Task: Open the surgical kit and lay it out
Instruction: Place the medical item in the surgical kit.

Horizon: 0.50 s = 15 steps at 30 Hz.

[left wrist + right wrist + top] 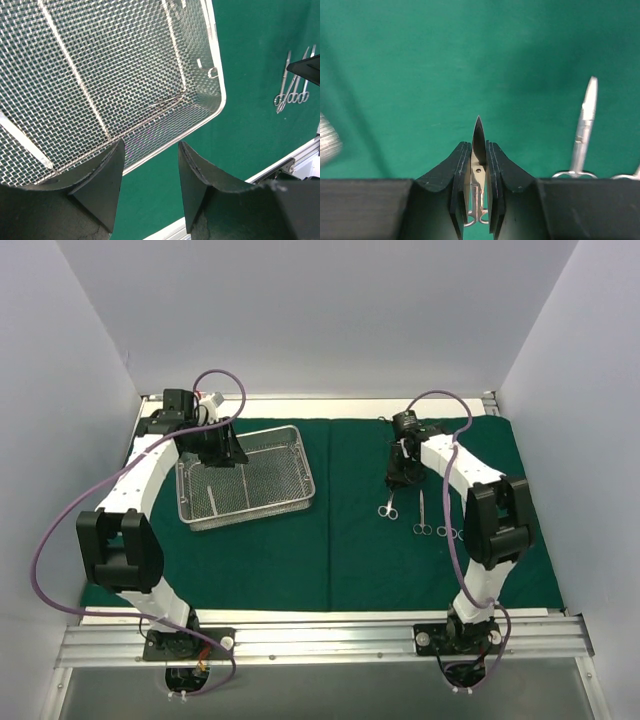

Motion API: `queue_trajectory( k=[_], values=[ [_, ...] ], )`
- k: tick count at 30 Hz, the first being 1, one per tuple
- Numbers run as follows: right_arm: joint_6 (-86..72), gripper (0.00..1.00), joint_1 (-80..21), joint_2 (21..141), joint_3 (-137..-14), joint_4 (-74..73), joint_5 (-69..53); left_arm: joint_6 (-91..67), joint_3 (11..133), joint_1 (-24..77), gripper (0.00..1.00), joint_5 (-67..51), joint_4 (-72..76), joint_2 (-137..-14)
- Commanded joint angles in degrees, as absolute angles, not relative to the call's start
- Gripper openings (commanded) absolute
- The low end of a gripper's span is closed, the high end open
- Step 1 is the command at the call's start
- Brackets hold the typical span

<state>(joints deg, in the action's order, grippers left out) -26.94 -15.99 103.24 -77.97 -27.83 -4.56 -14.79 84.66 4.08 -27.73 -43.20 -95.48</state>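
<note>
My right gripper lowers the scissors next before it releases them, since their rings still hover above the green cloth (250,125), behind the neighbouring ring handles.
The dark green cloth wrap (300,560) lies spread flat over the table. On its left part stands the silver wire-mesh tray (306,465), a little askew. My left gripper (222,450) hovers over the tray's back left part (223,95), open, with the tray's mesh and rim and green cloth (250,125) showing between its fingers. My right gripper (397,475) is low over the cloth's right half, shut on a pair of steel scissors (479,135). The blade tip pokes out ahead of the fingers and the ring handles (387,508) trail behind. Other ring-handled instruments (422,515) lie side by side just to the right.
Another instrument (582,130) lies parallel, close to the right of the held scissors. White walls enclose the table on three sides. A metal rail (320,635) with both arm bases runs along the near edge, and purple cables loop from each arm.
</note>
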Motion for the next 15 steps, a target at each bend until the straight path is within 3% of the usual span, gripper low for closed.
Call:
queue_trajectory(
  k=[1,15],
  values=[
    [-26.28,0.00,-16.70,104.94,-77.26,-30.32,5.18,-13.71,84.73,4.22,0.55,-25.13,-44.74,-96.06],
    [-22.50,0.00,-16.70,110.04,-76.38,-29.35,9.05,-13.80,87.98,4.22,0.56,-25.84,-45.35,-99.49]
  ],
)
